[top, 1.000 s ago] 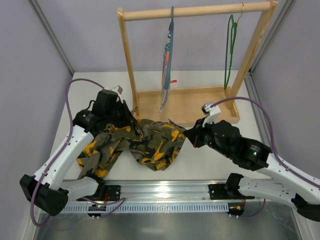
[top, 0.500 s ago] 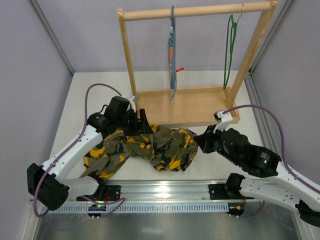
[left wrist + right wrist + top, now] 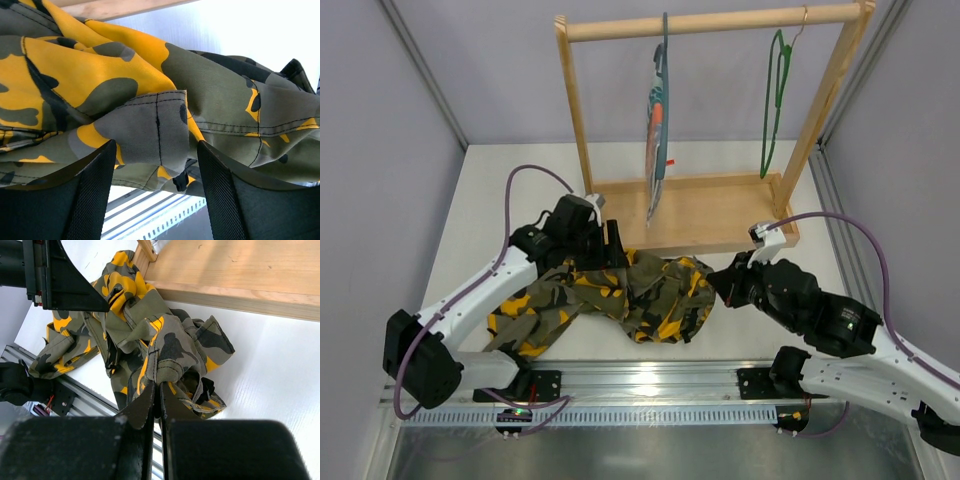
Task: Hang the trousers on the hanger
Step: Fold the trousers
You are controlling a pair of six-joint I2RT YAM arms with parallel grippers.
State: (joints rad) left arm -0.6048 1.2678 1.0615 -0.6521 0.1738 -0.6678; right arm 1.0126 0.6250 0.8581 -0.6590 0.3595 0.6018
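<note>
My left gripper pinches the stitched fold's edge (image 3: pixel 614 279) (image 3: pixel 160 128) next, so that both grippers are able to spread the trousers for the hanger.
The camouflage trousers (image 3: pixel 620 292) lie crumpled on the table in front of the wooden rack. My left gripper (image 3: pixel 612 243) is over the middle of their back part, open. In the left wrist view its fingers (image 3: pixel 92 192) stand wide apart, with a stitched fold of the trousers (image 3: pixel 150 125) just beyond their tips. My right gripper (image 3: pixel 714 282) is shut on the right edge of the trousers (image 3: pixel 165 347), pinching a seam fold at its tips (image 3: pixel 159 386). The thin green hanger (image 3: pixel 775 100) hangs from the rack's rail at the right, away from both grippers.
The wooden rack (image 3: pixel 710 205) stands behind the trousers, its base board close to both grippers. A blue-grey hanger with a striped cloth (image 3: pixel 657 130) hangs mid-rail. A metal rail (image 3: pixel 640 385) runs along the near edge. Grey walls close both sides.
My left gripper has opened, let go of the trousers and shifted right. My right gripper has pulled the trousers to the right. The striped cloth is swinging.
</note>
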